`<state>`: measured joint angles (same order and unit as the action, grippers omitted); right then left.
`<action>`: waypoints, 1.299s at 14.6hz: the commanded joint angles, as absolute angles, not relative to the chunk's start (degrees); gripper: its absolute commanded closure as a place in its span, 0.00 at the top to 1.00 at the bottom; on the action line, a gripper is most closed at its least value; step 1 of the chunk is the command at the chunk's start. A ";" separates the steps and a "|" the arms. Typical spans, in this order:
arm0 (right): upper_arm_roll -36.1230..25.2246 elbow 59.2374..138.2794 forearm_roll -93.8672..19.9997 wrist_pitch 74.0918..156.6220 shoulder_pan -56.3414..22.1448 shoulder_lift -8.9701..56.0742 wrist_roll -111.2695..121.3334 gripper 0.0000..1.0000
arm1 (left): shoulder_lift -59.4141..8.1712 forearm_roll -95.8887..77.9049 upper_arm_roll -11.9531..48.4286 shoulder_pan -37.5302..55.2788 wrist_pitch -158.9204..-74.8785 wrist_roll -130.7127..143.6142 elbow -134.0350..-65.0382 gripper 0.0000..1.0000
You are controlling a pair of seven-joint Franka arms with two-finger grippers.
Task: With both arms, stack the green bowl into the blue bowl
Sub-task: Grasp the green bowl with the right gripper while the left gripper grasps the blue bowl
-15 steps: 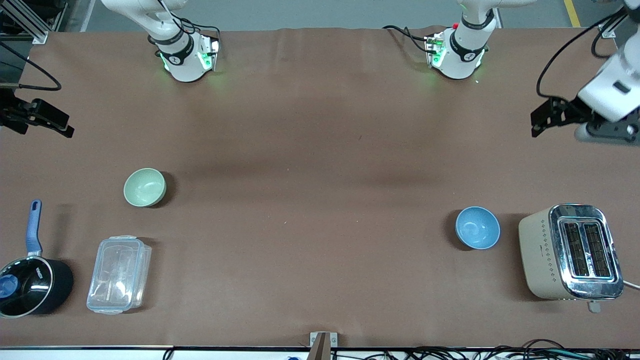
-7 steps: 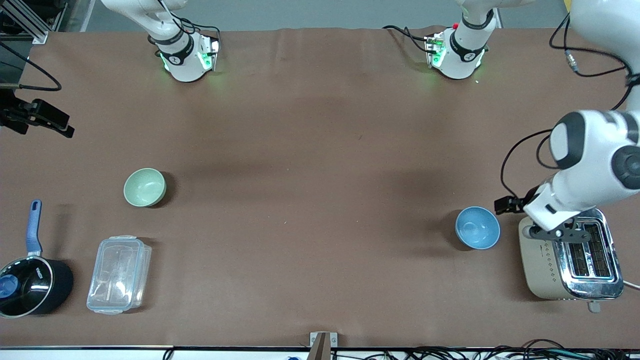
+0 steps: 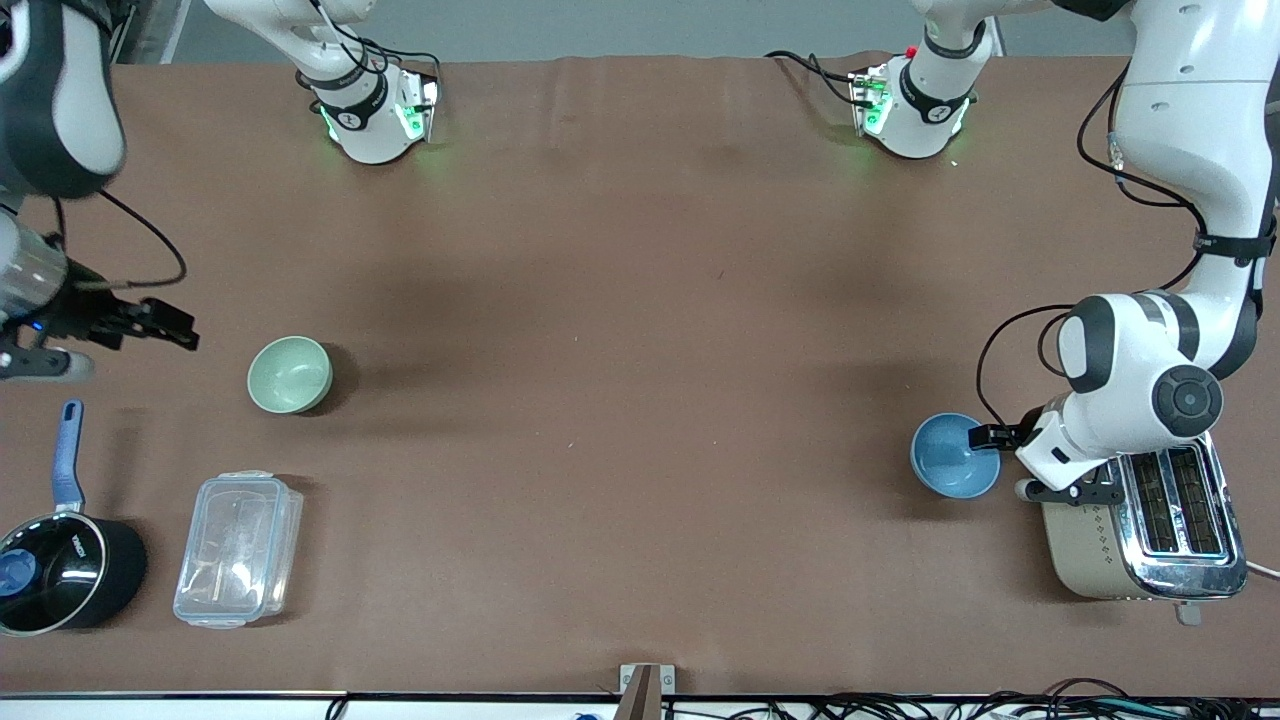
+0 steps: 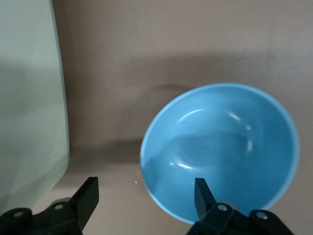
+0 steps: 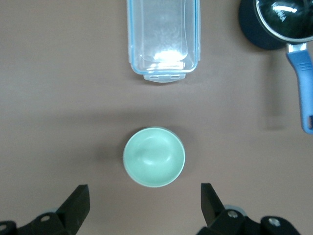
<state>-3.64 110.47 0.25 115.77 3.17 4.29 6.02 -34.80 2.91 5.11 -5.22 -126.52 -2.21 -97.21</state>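
My right gripper grabs the green bowl by its rim (image 3: 321,348) next, to stack the green bowl into the blue bowl (image 3: 955,456).
The green bowl (image 3: 290,374) stands upright and empty toward the right arm's end of the table; it also shows in the right wrist view (image 5: 154,156). The blue bowl (image 3: 955,456) stands upright and empty toward the left arm's end, beside the toaster. My left gripper (image 3: 988,437) is open at the blue bowl's rim on the toaster's side. In the left wrist view (image 4: 145,195) one finger is over the bowl's inside (image 4: 220,152) and the other is outside it. My right gripper (image 3: 170,325) is open and empty, over bare table beside the green bowl; it also shows in the right wrist view (image 5: 144,199).
A beige and chrome toaster (image 3: 1140,515) stands right by the blue bowl, under the left arm's wrist. A clear plastic container (image 3: 238,548) and a black saucepan (image 3: 62,575) with a blue handle lie nearer to the front camera than the green bowl.
My left gripper has swung in from the table's end and come down to the blue bowl's rim. My right gripper has moved in toward the green bowl. Neither bowl has moved.
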 commanded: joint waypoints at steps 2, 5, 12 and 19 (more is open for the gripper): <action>-3.16 128.82 0.09 137.41 6.41 2.98 11.07 1.00 | -37.52 2.64 5.18 -4.83 -127.00 -2.02 -96.07 0.42; -3.16 130.25 0.44 141.93 8.25 7.02 13.00 1.00 | -38.41 2.02 5.27 -4.75 -127.00 -1.85 -95.36 0.05; -3.08 131.75 0.35 152.56 9.32 17.65 13.01 0.98 | -34.28 -5.80 15.00 -4.39 -122.18 7.96 -95.01 0.00; -2.99 132.80 -0.09 152.93 9.23 18.99 12.66 0.35 | -39.01 -5.53 27.95 7.08 -122.78 42.15 -90.62 0.00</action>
<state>-3.72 131.47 0.25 152.64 8.32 20.05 12.56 -35.88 -4.85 28.21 1.70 -122.53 36.67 -93.93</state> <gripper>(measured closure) 0.357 0.938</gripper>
